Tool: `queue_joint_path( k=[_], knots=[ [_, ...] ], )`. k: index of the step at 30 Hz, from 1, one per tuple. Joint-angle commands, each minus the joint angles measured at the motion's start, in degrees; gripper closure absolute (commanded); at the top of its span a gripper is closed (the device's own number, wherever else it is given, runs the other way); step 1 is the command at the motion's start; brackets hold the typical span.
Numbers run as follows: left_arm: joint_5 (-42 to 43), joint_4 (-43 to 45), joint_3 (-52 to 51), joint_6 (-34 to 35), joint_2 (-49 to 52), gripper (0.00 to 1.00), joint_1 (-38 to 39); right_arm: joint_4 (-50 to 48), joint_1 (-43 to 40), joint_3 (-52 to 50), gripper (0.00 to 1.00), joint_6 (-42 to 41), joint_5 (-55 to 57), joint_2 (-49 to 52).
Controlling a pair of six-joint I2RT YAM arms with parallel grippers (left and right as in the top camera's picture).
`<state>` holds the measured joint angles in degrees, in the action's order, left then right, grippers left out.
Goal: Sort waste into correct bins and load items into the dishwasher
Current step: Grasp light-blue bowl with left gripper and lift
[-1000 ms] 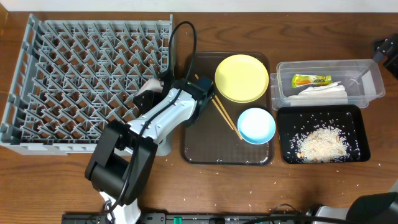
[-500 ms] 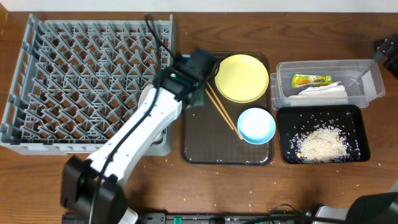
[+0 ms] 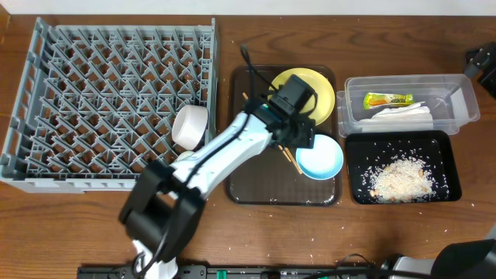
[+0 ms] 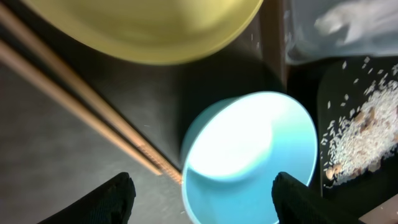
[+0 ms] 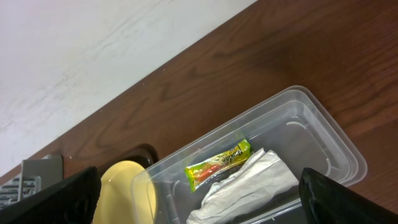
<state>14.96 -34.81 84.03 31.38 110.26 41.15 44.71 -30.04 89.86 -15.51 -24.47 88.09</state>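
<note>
I should grab the light blue bowl's rim [image 3: 299, 160] on the chopsticks side with my left gripper next. Then the bowl can go tilted into the dish rack [image 3: 93, 46].
My left gripper [image 4: 202, 186] is open and empty, hovering just above the light blue bowl [image 4: 249, 155] on the brown tray; in the overhead view it [image 3: 298, 130] sits between the yellow plate [image 3: 306, 91] and the blue bowl [image 3: 321, 157]. The wooden chopsticks [image 3: 288, 155] lie beside the bowl. A white bowl [image 3: 190, 126] rests on its side in the grey dish rack [image 3: 93, 46]. The wrapper [image 5: 217, 163] and the napkin [image 5: 249, 186] lie in the clear tub [image 3: 457, 108], below my open, empty right gripper [image 5: 199, 190]. Rice scraps [image 3: 399, 178] lie in the black tray [image 3: 356, 167]. The small white cup is out of view.
The dark brown serving tray [image 3: 263, 190] holds the plate, the blue bowl and the chopsticks, between the rack and the two bins. Stray rice grains dot the wooden table [image 3: 77, 225] near the front. The right arm [image 3: 480, 62] is at the far right edge.
My left arm has swung right from the dish rack's edge to above the blue bowl. The white bowl it was at now lies uncovered in the rack. The right arm has not moved.
</note>
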Motion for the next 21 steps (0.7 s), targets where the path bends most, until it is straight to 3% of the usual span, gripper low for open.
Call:
queue_joint_path(
  k=[1,5,8,15,21],
  knots=[
    [7.15,1.14,-0.44,1.97,4.00,0.28,-0.02,-0.09,-0.35,1.25,0.01,-0.33,-0.39,-1.09],
    [11.32,2.23,-0.44,1.92,6.60,0.32,-0.02,-0.09,-0.35,1.25,0.01,-0.33,-0.37,-1.09],
    [12.35,2.60,-0.44,1.95,7.93,0.46,-0.09,-0.09,-0.35,1.25,0.01,-0.33,-0.37,-1.09],
    [16.94,3.56,-0.44,1.99,10.38,0.53,-1.64,-0.09,-0.35,1.25,0.01,-0.33,-0.37,-1.09],
    [17.66,3.72,-0.44,2.40,11.17,0.65,-1.97,-0.09,-0.35,1.25,0.01,-0.33,-0.37,-1.09]
  ],
)
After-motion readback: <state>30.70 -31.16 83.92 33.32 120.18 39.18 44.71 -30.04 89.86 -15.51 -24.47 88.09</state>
